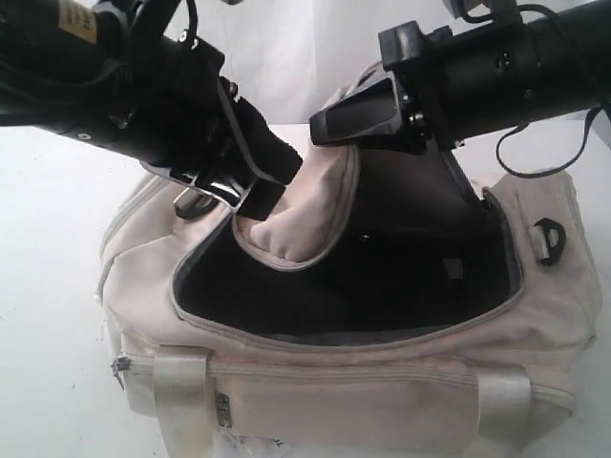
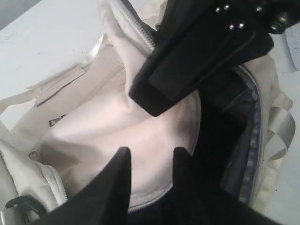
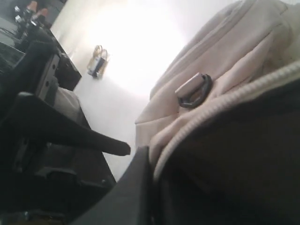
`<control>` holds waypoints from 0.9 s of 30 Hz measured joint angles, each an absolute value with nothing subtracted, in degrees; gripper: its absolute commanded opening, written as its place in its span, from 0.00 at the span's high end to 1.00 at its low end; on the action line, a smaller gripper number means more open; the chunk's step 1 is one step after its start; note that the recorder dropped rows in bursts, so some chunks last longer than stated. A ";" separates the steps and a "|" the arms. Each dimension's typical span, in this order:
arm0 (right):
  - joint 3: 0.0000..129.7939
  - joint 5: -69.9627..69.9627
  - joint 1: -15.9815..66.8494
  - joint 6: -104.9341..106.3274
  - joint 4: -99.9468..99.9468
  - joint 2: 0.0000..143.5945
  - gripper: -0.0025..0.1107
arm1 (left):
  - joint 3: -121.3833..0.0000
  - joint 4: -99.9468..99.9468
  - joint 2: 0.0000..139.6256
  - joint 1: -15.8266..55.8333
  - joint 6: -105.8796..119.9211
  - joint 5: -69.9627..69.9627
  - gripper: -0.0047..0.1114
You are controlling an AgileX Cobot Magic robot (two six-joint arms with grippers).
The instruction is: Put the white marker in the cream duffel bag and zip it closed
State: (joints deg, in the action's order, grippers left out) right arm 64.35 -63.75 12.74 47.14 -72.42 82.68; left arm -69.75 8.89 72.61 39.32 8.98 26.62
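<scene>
The cream flap's lower edge (image 1: 289, 266) hangs short of the bag's front rim (image 1: 334, 345), so my right gripper should bring the flap about 9 cm toward that rim and about 5 cm down before it lets go.
The cream duffel bag (image 1: 363, 382) fills the front of the exterior view, its top unzipped onto dark grey lining (image 1: 382, 277). My right gripper (image 1: 320, 129) is shut on the zipper edge of the raised cream flap (image 1: 305, 215) and holds it up; the left wrist view shows this grip (image 2: 145, 96). In the right wrist view one finger (image 3: 140, 161) lies against the flap's zipper edge and the other is hidden behind the fabric. My left gripper (image 2: 151, 154) is open just over the flap (image 2: 140, 136), nothing between its fingers. The white marker is not in view.
The bag stands on a white table (image 1: 48, 286). Shiny webbing straps (image 1: 177, 382) run down its front and a black plastic loop (image 1: 547, 239) sits at its right end. Both arms crowd the space above the opening. A small object (image 3: 97, 61) lies farther off on the table.
</scene>
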 measured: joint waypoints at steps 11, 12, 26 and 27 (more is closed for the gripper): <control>56.26 -60.37 17.81 47.67 -78.91 76.93 0.98 | -69.75 6.55 71.93 39.32 9.43 29.08 0.65; 55.29 -60.07 18.06 47.67 -79.23 76.79 0.98 | -69.75 6.41 71.93 39.32 9.43 29.35 0.65; 46.15 -59.11 21.95 47.68 -79.15 76.56 0.94 | -69.75 6.16 71.93 39.32 9.43 28.19 0.65; 46.15 -59.11 22.36 47.93 -79.15 76.56 0.90 | -69.75 6.16 71.93 39.32 9.43 28.09 0.65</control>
